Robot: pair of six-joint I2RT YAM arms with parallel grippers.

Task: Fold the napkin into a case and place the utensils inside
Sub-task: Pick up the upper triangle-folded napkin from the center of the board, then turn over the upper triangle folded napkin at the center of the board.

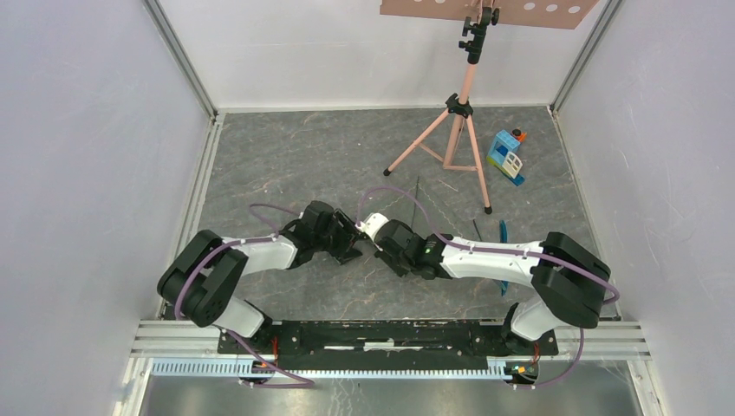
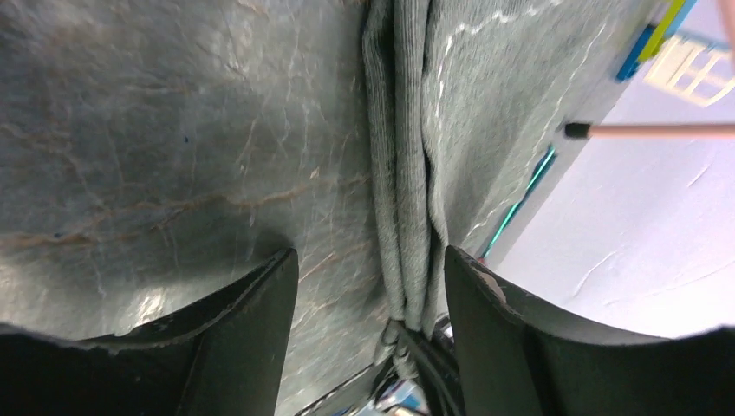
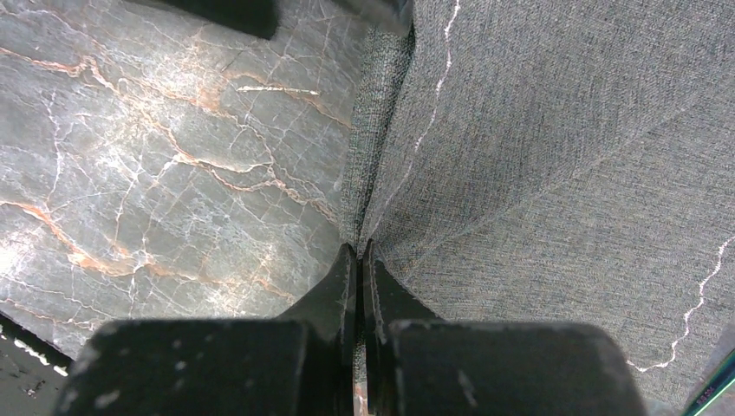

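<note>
I should next grab the napkin's line of folds with my left gripper, away from where my right gripper pinches it. Then both grippers can turn it over between them.
The dark grey napkin is gathered into a raised ridge of folds, and the pale stitched line shows near its edge. My right gripper is shut on the tip of that ridge, with cloth pinched between its fingers. My left gripper is open around the same ridge; the folds lie nearer its right finger and touch neither pad. In the top view both grippers meet at mid-table, left and right. The teal utensils lie right of the cloth, seen as a thin strip.
A pink tripod stands at the back centre, and one of its legs crosses the left wrist view. A blue-and-white toy block house sits at the back right. White walls close in the marbled floor.
</note>
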